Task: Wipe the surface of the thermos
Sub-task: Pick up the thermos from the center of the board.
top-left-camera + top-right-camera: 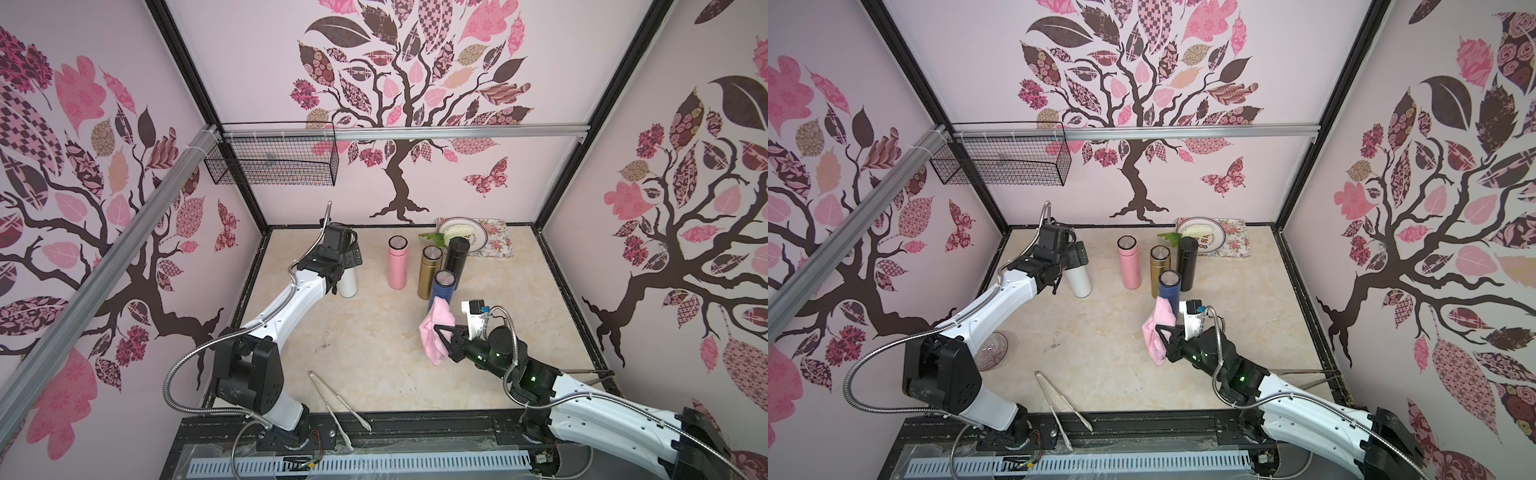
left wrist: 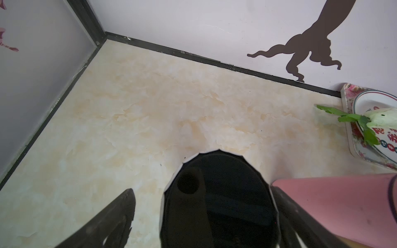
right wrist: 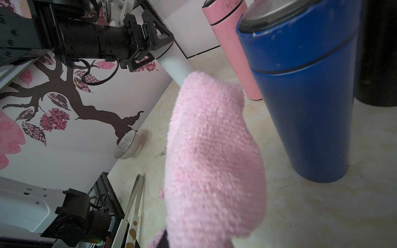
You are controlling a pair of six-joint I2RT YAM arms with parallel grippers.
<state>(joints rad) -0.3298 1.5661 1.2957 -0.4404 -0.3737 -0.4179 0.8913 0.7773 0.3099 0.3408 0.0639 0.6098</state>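
The left gripper grabs the white thermos by its white sides next, which leaves the black top [image 2: 219, 199] for the cloth to wipe.
Several thermoses stand on the table. My left gripper [image 1: 345, 270] is open, its fingers either side of the black lid [image 2: 219, 199] of the white thermos [image 1: 348, 284]; floor shows between one finger [image 2: 120, 214] and the lid. My right gripper [image 1: 444, 340] is shut on a pink cloth [image 1: 436, 332], which hides its fingers in the right wrist view. The cloth [image 3: 210, 161] hangs just beside the blue thermos [image 3: 305, 103], with a narrow gap. In both top views the cloth's top overlaps the blue thermos's [image 1: 1169, 286] lower body.
Pink [image 1: 397, 264], gold [image 1: 429, 270] and black [image 1: 455, 255] thermoses stand close behind the blue one. A plate with a vegetable sits on a floral tray [image 1: 498, 249] at the back. Tongs [image 1: 336, 407] lie at the front edge. A striped bowl [image 1: 992, 351] lies by the left wall.
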